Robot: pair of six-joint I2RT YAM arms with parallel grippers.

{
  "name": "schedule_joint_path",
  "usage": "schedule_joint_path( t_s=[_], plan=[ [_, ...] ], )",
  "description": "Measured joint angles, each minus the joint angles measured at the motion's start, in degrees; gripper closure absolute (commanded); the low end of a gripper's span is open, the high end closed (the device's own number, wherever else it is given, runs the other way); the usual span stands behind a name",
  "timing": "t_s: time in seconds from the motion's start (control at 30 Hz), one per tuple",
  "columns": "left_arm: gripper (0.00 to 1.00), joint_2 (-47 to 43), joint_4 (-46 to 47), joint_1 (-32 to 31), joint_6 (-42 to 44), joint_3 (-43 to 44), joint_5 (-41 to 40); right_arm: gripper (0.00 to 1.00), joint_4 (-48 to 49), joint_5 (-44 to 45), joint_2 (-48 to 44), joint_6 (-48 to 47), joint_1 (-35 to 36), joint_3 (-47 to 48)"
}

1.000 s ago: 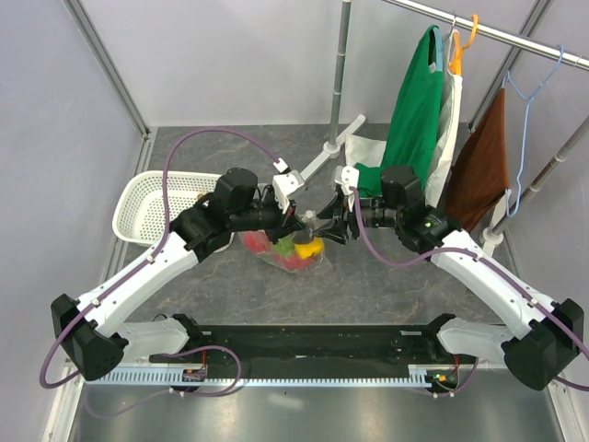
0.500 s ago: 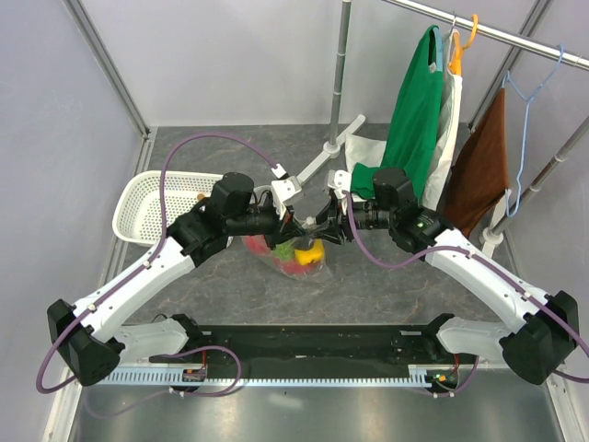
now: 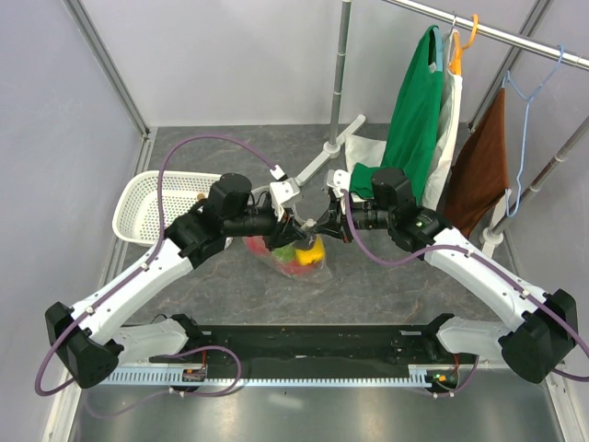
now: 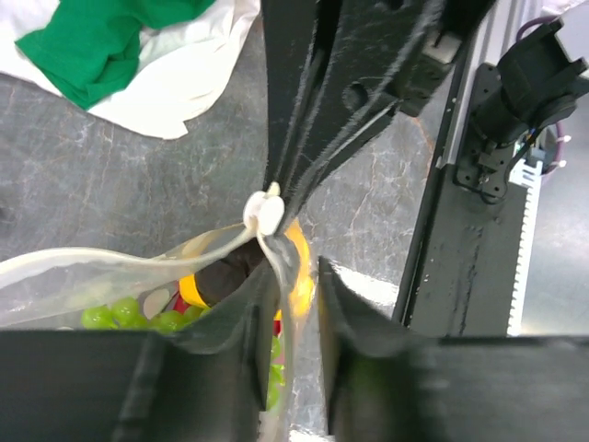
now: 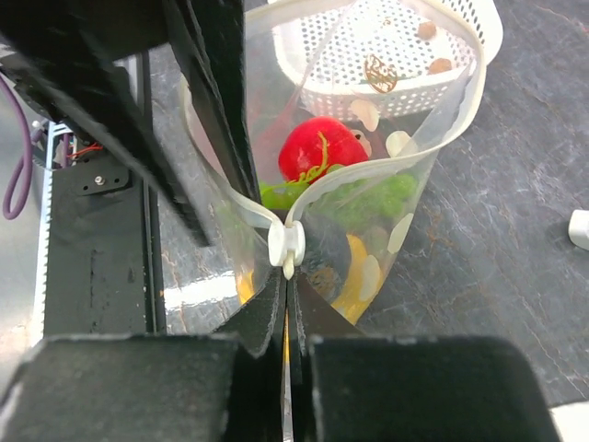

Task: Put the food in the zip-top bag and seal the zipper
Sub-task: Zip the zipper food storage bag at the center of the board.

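Note:
Next, my left gripper grabs the white slider and draws it along to seal the zipper while my right gripper holds the zipper's end.
The zip-top bag stands between both arms, its clear dotted film bulging open. Inside it lies the food: a red fruit, a green bunch and a yellow-orange piece. My right gripper is shut on the zipper's end, just below the white slider. In the left wrist view my left gripper stands open, the bag's edge strip hanging loose against its left finger, under the slider. Seen from above, the left gripper and right gripper meet over the bag's mouth.
A white perforated basket sits left of the bag, with small bits in it. A clothes rack with a green garment, brown cloth and hangers stands back right. White and green cloth lies on the grey floor. A black rail runs along the near edge.
My right gripper has shut on the zipper end by the slider. My left gripper has opened, letting go of the bag's edge. Both arms shifted slightly left.

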Motion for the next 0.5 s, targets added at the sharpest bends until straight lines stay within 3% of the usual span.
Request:
schedule_joint_path(
  t_s=[0.03, 0.13, 0.33, 0.5],
  plan=[
    [0.5, -0.3, -0.1, 0.2, 0.3, 0.0, 0.4, 1.0, -0.1, 0.4, 0.0, 0.0, 0.0, 0.0],
    [0.33, -2.2, -0.1, 1.4, 2.2, 0.0, 2.3, 1.0, -0.4, 1.5, -0.6, -0.3, 0.0, 0.0],
    [0.28, -6.4, -1.0, 3.5, 14.0, 1.8, 8.3, 1.0, -2.1, 4.0, -2.2, -2.6, 0.5, 0.0],
    [0.32, -1.8, -3.2, 3.5, 25.7, 6.9, 12.7, 1.0, -2.5, 5.4, -2.6, -4.9, 1.1, 0.0]
  ],
)
